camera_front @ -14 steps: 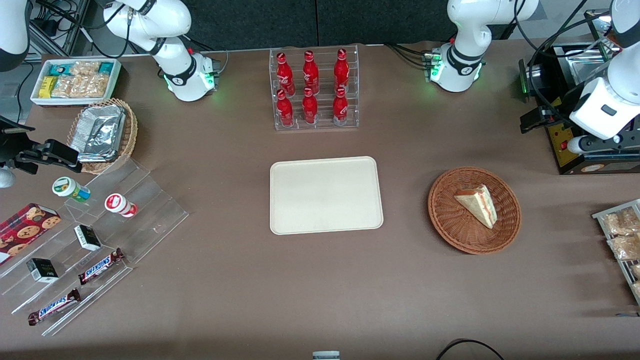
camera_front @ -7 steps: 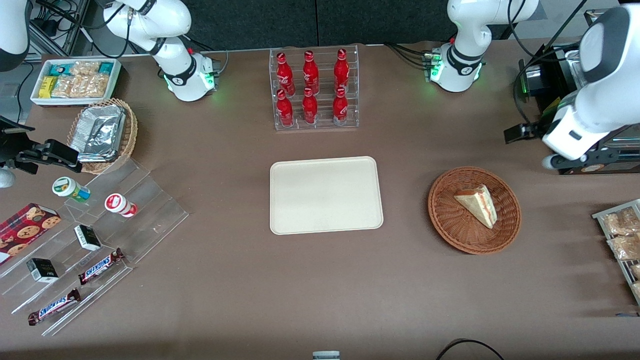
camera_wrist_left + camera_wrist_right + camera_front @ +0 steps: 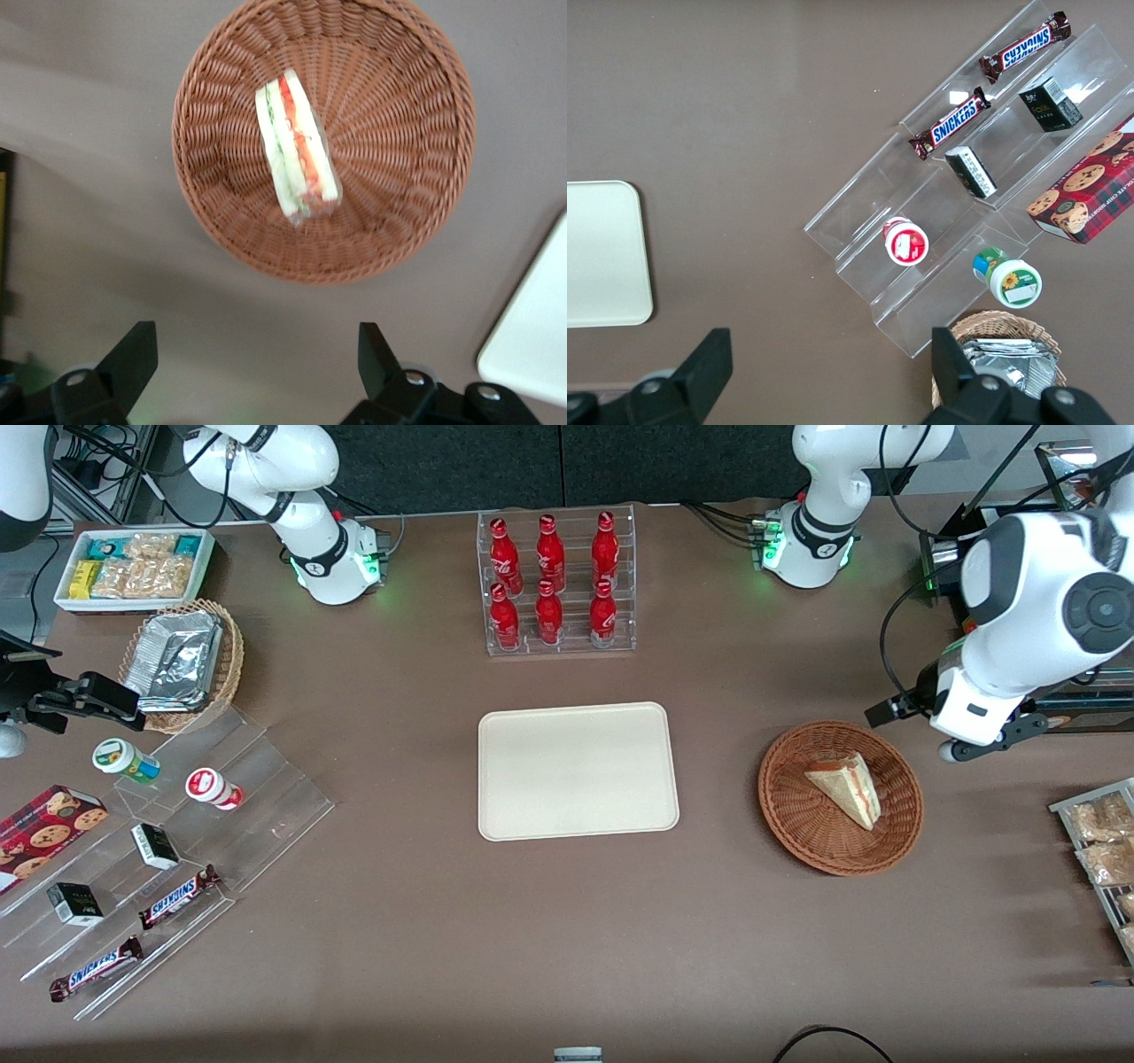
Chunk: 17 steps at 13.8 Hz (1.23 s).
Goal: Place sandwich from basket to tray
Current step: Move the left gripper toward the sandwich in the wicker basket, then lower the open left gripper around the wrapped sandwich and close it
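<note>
The sandwich needs to go to the cream tray [image 3: 578, 771], so my gripper needs to grab it next by its crumpled wrapped end [image 3: 834, 771].
The sandwich [image 3: 846, 786], a pale wedge with a red and green filling stripe, lies in the round reddish-brown wicker basket [image 3: 797, 824]. The cream tray [image 3: 578, 771] lies flat beside the basket, toward the parked arm's end. My left gripper [image 3: 974, 740] hangs above the table just outside the basket's rim, toward the working arm's end and slightly farther from the front camera. In the left wrist view the gripper [image 3: 255, 363] is open and empty over bare table, short of the basket [image 3: 399, 212] and sandwich [image 3: 297, 146]. A tray corner [image 3: 532, 345] shows there too.
A clear rack of red bottles [image 3: 554, 584] stands farther from the front camera than the tray. A black machine [image 3: 1028, 691] and a rack of bagged snacks [image 3: 1099, 841] stand at the working arm's end. Clear steps with snacks [image 3: 151, 868] lie toward the parked arm's end.
My left arm has swung from above the black machine toward the basket and nearer the front camera. The gripper now hangs by the basket's rim. Sandwich, basket and tray have not moved.
</note>
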Each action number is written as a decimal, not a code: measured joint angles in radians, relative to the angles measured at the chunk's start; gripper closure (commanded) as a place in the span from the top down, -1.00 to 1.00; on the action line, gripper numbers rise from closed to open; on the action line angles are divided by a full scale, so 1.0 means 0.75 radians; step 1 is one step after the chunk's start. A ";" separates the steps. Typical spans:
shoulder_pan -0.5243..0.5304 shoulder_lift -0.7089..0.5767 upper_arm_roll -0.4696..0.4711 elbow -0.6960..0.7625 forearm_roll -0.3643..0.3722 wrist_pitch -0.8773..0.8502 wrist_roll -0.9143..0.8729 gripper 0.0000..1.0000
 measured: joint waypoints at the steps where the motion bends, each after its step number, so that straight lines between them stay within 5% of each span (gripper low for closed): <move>1: 0.000 0.003 0.000 -0.038 0.000 0.066 -0.051 1.00; 5: 0.001 0.064 0.000 -0.160 0.000 0.351 -0.209 1.00; 17: 0.010 0.320 0.002 -0.194 -0.001 0.690 -0.441 1.00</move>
